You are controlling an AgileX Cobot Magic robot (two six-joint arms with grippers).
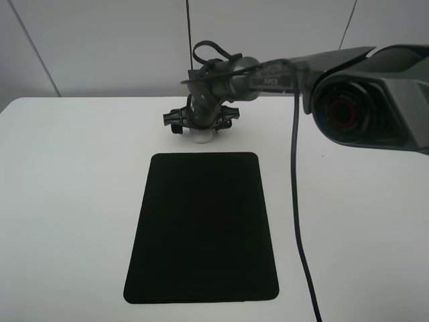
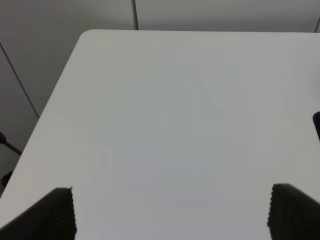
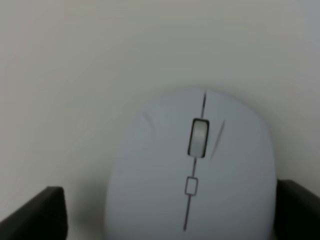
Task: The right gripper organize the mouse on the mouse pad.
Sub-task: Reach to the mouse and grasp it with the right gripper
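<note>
Next, my right gripper grabs the white mouse by its side edges, to organize the mouse on the mouse pad [image 1: 201, 228].
The white mouse [image 1: 199, 139] lies on the white table just behind the far edge of the black mouse pad [image 1: 201, 228], off the pad. My right gripper [image 1: 200, 133] points down over it. In the right wrist view the mouse [image 3: 192, 170] fills the space between the two black fingers; one finger [image 3: 40, 215] stands clear of it with a gap, and the other [image 3: 300, 210] is at its side. The jaws are open and straddle the mouse. My left gripper [image 2: 170, 215] is open and empty over bare table, and it does not show in the exterior high view.
The right arm's thick grey body [image 1: 375, 94] reaches in from the right, and its black cable [image 1: 295, 201] hangs down past the pad's right side. The table's back left corner [image 2: 87, 35] shows in the left wrist view.
</note>
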